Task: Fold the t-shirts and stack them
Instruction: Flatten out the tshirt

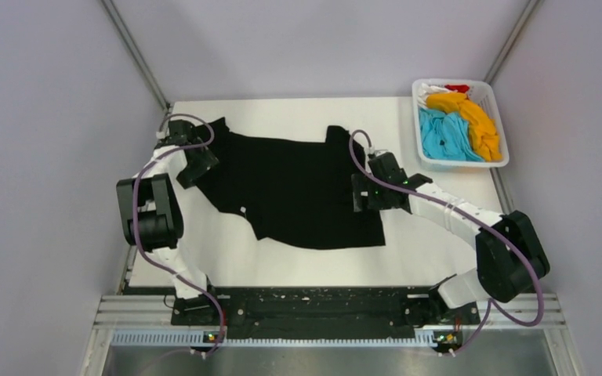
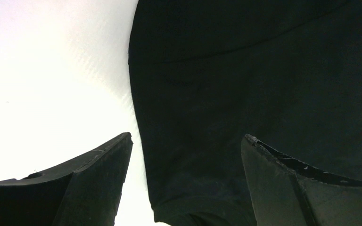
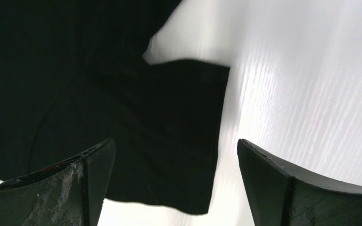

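Observation:
My right gripper's fingers are still above the black cloth (image 2: 245,94) and closing now would miss it, so it is too early to close; they go lower first.
The large black t-shirt (image 1: 290,184) lies spread on the white table (image 1: 282,262). My left gripper (image 1: 198,164) is open low over its left edge, and black cloth (image 2: 245,94) shows between the fingers (image 2: 99,179). My right gripper (image 1: 365,196) is open over the shirt's right side, with a black corner (image 3: 169,155) below its fingers (image 3: 283,188). Neither gripper holds anything. The orange (image 1: 476,121), sky-blue (image 1: 443,135), white (image 1: 431,88) and red (image 1: 458,88) shirts lie bunched in the basket.
The white plastic basket (image 1: 470,164) stands at the table's far right corner. Grey walls close in on the left, right and back. The black rail with the arm bases (image 1: 306,305) runs along the near edge.

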`<state>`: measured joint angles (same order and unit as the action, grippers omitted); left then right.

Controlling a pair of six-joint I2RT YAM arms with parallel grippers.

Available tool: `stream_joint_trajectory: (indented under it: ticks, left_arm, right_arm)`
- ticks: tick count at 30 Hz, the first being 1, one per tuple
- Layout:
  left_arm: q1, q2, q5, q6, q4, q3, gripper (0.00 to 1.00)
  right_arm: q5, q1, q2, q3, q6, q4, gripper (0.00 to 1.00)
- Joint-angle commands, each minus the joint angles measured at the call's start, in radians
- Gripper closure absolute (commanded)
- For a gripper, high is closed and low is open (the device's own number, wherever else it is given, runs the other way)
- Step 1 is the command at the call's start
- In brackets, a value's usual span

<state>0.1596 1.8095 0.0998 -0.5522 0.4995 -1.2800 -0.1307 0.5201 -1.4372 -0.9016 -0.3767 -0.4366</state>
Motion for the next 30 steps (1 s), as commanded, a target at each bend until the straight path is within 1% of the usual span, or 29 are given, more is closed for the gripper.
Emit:
stream_joint_trajectory:
  ticks: [1,3,5,6,8,10,11,12,13,14,17,19,21,22,24,25,26,27,30]
  left_arm:
    - [0.012,0.087,-0.036,-0.033,0.044,-0.068,0.16]
    - [0.017,0.129,-0.010,-0.044,0.068,-0.085,0.17]
    - [0.022,0.164,0.000,-0.047,0.082,-0.103,0.22]
    - [0.025,0.176,-0.006,-0.049,0.085,-0.109,0.24]
    - [0.027,0.194,-0.041,-0.049,0.075,-0.115,0.35]
    - [0.028,0.203,-0.070,-0.051,0.062,-0.120,0.52]
    - [0.028,0.205,-0.085,-0.051,0.056,-0.122,0.63]
    - [0.027,0.205,-0.094,-0.050,0.052,-0.124,0.78]
    - [0.027,0.204,-0.094,-0.051,0.051,-0.126,0.98]
    - [0.028,0.200,-0.094,-0.050,0.052,-0.130,1.00]
    - [0.028,0.170,-0.094,-0.040,0.050,-0.123,1.00]
    - [0.027,0.140,-0.094,-0.039,0.039,-0.109,1.00]
    - [0.027,0.100,-0.110,-0.041,0.025,-0.090,1.00]
    - [0.028,0.080,-0.128,-0.042,0.013,-0.077,1.00]
    - [0.028,0.039,-0.150,-0.046,0.001,-0.066,1.00]
    - [0.027,0.017,-0.164,-0.047,-0.006,-0.066,1.00]
    - [0.027,-0.006,-0.184,-0.047,-0.015,-0.065,1.00]
    - [0.027,-0.034,-0.204,-0.049,-0.026,-0.066,1.00]
    - [0.027,-0.136,-0.268,-0.058,-0.076,-0.073,1.00]
  right_arm:
    - [-0.028,0.059,0.026,0.039,-0.046,-0.038,0.01]
    - [-0.025,0.069,0.016,0.059,-0.059,-0.038,0.02]
    - [-0.010,0.077,0.007,0.073,-0.069,-0.037,0.03]
    - [-0.005,0.082,0.004,0.080,-0.074,-0.033,0.04]
    - [-0.003,0.097,-0.007,0.095,-0.083,-0.022,0.04]
    - [-0.002,0.111,-0.025,0.107,-0.093,-0.017,0.05]
    - [0.001,0.117,-0.035,0.112,-0.097,-0.014,0.06]
    - [0.003,0.124,-0.047,0.118,-0.097,-0.008,0.09]
    - [-0.013,0.130,-0.063,0.121,-0.100,-0.007,0.11]
    - [-0.031,0.133,-0.074,0.125,-0.109,-0.006,0.12]
    - [-0.063,0.139,-0.105,0.137,-0.128,-0.002,0.16]
    - [-0.066,0.142,-0.127,0.140,-0.140,0.001,0.23]
    - [-0.077,0.152,-0.134,0.137,-0.145,0.011,0.33]
    - [-0.096,0.157,-0.129,0.132,-0.146,0.013,0.41]
    - [-0.168,0.158,-0.111,0.111,-0.158,0.004,0.82]
    - [-0.206,0.157,-0.094,0.093,-0.157,-0.007,0.96]
    - [-0.239,0.154,-0.073,0.071,-0.152,-0.011,1.00]
    - [-0.261,0.149,-0.049,0.050,-0.140,-0.011,1.00]
    - [-0.264,0.116,0.032,-0.022,-0.082,0.002,1.00]
